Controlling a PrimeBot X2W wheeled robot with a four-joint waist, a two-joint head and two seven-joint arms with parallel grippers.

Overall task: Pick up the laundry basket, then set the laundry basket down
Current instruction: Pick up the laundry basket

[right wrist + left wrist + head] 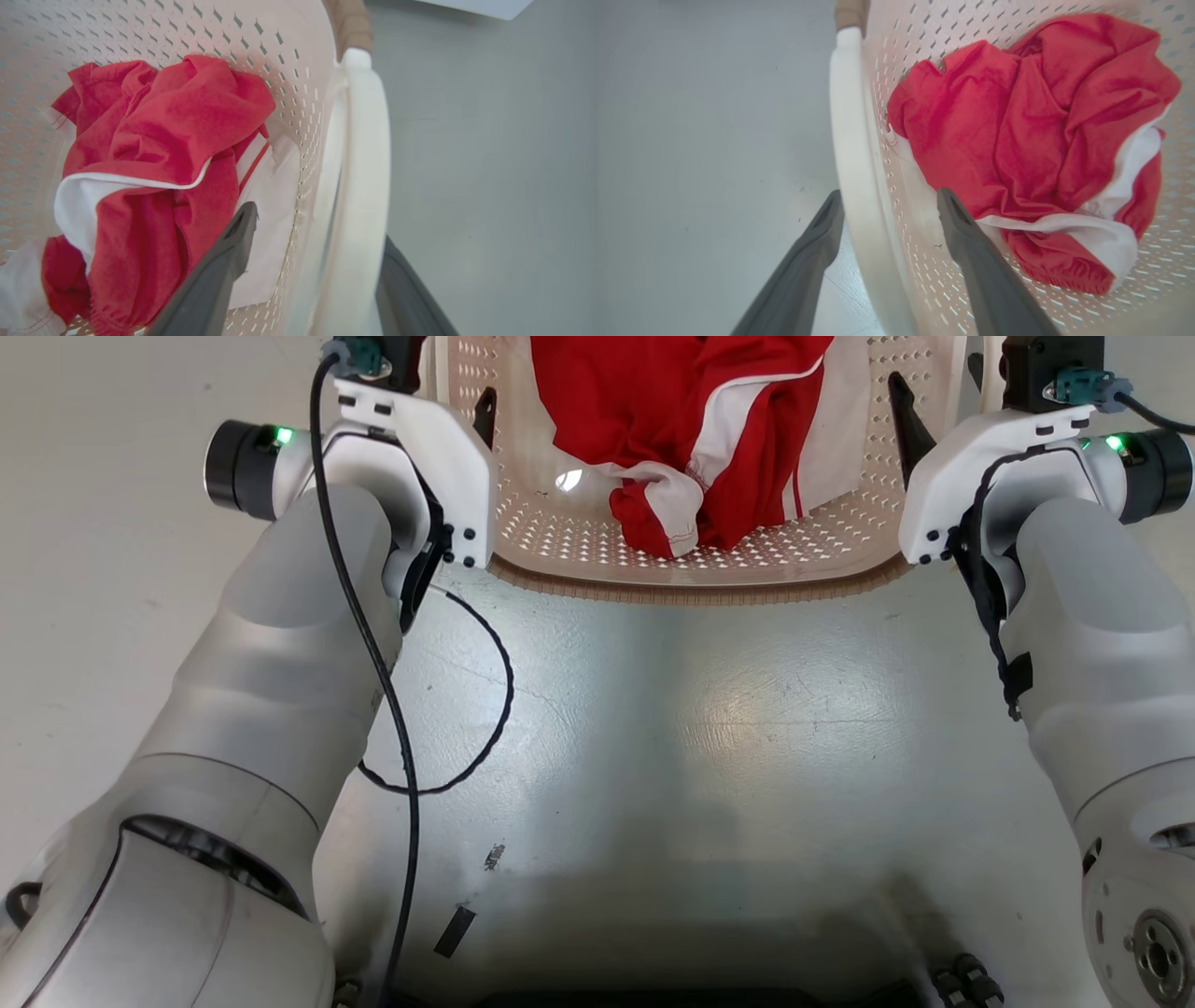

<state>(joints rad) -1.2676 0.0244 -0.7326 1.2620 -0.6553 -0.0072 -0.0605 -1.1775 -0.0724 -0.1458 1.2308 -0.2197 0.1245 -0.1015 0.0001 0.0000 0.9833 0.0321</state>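
Note:
Next, my left gripper takes the laundry basket by its white side handle and keeps the basket level, because a crumpled garment lies loose inside.
The laundry basket (pixel 691 590) is cream-white and perforated with a brown woven-look rim band, and it sits at the top centre of the head view between my two wrists. A red and white garment (pixel 691 429) lies crumpled inside it. My left gripper (pixel 887 205) is open and straddles the basket's white left handle (pixel 850 140), one finger outside and one finger (pixel 485 413) inside the wall. My right gripper (pixel 317 233) is open in the same way around the right handle (pixel 364 163), its inner finger (pixel 906 415) beside the garment (pixel 154 154).
A glossy pale grey floor (pixel 709 737) spreads in front of my base. A black cable (pixel 499 709) loops from my left wrist over the floor. A dark tape mark (pixel 455 931) lies near my base. A white object's edge (pixel 472 4) shows beyond the basket.

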